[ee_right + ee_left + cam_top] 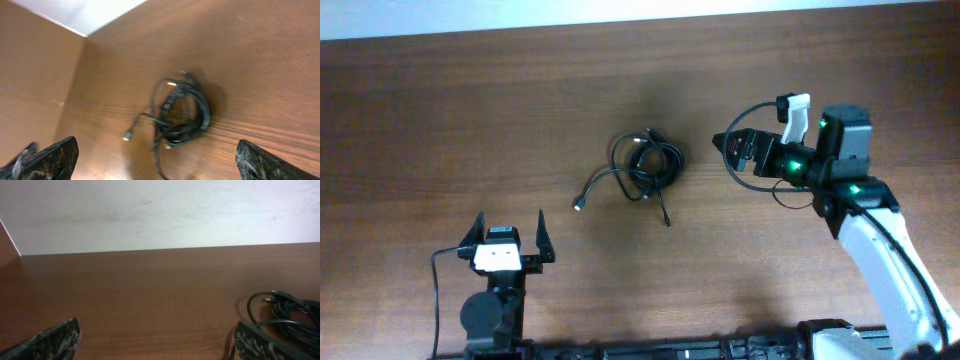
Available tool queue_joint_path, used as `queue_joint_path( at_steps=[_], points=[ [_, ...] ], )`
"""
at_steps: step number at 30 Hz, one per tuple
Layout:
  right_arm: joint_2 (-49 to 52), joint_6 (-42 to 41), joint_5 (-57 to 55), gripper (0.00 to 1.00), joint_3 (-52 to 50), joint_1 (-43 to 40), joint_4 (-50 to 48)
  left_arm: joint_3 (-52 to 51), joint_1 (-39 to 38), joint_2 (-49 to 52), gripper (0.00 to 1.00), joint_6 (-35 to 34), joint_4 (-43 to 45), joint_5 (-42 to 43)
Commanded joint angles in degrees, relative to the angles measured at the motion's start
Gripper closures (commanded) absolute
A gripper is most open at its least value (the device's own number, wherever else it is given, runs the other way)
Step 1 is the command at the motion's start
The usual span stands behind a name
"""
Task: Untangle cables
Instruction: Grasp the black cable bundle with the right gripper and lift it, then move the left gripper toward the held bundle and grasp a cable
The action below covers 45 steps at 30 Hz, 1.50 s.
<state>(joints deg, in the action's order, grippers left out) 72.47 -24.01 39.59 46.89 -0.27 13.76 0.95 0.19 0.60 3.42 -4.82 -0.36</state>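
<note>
I will use my right gripper to grab the coil by the side facing that gripper. The opposite side stays free for my left gripper to untangle.
The cables (647, 165) lie as a tangled coil of thin black cords in the middle of the brown table, with one loose end and its small plug (578, 207) trailing to the front left. The coil also shows in the right wrist view (182, 112) and at the right edge of the left wrist view (287, 312). My left gripper (508, 240) is open and empty near the front left, apart from the cables. My right gripper (728, 148) is open and empty, raised to the right of the coil and pointing at it.
A white wall (160, 210) runs along the table's far edge. Thicker black wires (760, 110) loop off the right arm near its wrist.
</note>
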Motion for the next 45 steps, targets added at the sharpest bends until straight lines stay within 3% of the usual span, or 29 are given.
queue_joint_path(
  at_steps=[1, 4, 8, 12, 13, 14, 19, 20, 22, 27, 30, 36, 39, 42, 45],
  points=[
    [9.79, 5.4, -11.26, 0.14, 0.94, 3.63, -2.97, -0.44, 0.26, -0.26, 0.01, -0.57, 0.07, 0.61],
    [16.87, 4.46, -14.12, 0.17, 0.96, 12.15, -5.84, -0.44, 0.26, -0.26, 0.01, -0.57, 0.07, 0.61],
    [21.79, 4.5, -36.24, 0.16, 0.96, 22.27, -12.17, -0.44, 0.26, -0.26, 0.01, -0.59, 0.07, 0.61],
    [25.73, 16.94, -36.0, 0.18, 0.96, 23.98, -21.09, -0.44, 0.26, -0.26, 0.01, -0.57, 0.07, 0.61],
    [27.63, 21.24, -35.36, 0.26, 0.96, 24.0, -23.54, -0.44, 0.26, -0.26, 0.01, -0.59, 0.07, 0.61],
    [29.27, 23.17, -33.48, 0.28, 0.96, 24.0, -25.14, -0.44, 0.26, -0.24, 0.01, -0.59, 0.07, 0.61],
    [35.17, 25.11, -31.21, 0.34, 0.96, 24.0, -29.29, -0.44, 0.26, -0.26, 0.01, -0.57, 0.07, 0.61],
    [36.48, 25.11, -31.23, 0.44, 0.96, 24.0, -30.45, -0.44, 0.26, -0.26, 0.01, -0.57, 0.07, 0.61],
    [36.57, 25.09, -31.21, 0.53, 0.96, 24.0, -30.49, -0.44, 0.26, -0.26, 0.01, -0.57, 0.07, 0.61],
    [36.54, 25.07, -33.99, 0.96, 0.96, 23.89, -29.4, -0.44, 0.26, -0.26, 0.01, -0.57, 0.07, 0.61],
    [31.69, 21.64, -33.46, 0.96, 0.98, 23.89, -28.76, -0.44, 0.26, -0.26, 0.01, -0.57, 0.07, 0.61],
    [8.98, 13.46, -6.08, 0.96, 0.96, 23.89, -25.92, -0.44, 0.26, -0.26, 0.01, -0.57, 0.07, 0.61],
    [7.5, 4.98, -2.25, 0.96, 0.96, 23.89, -25.99, -0.44, 0.26, -0.26, 0.01, -0.57, 0.09, 0.61],
    [7.5, 2.23, 3.54, 0.96, 0.96, 23.89, -26.16, -0.44, 0.26, -0.26, 0.01, -0.52, 0.42, 0.57],
    [7.5, 2.03, 3.54, 0.96, 0.96, 23.89, -26.18, -0.44, 0.26, -0.26, 0.01, 0.31, 10.67, -3.39]
  ],
)
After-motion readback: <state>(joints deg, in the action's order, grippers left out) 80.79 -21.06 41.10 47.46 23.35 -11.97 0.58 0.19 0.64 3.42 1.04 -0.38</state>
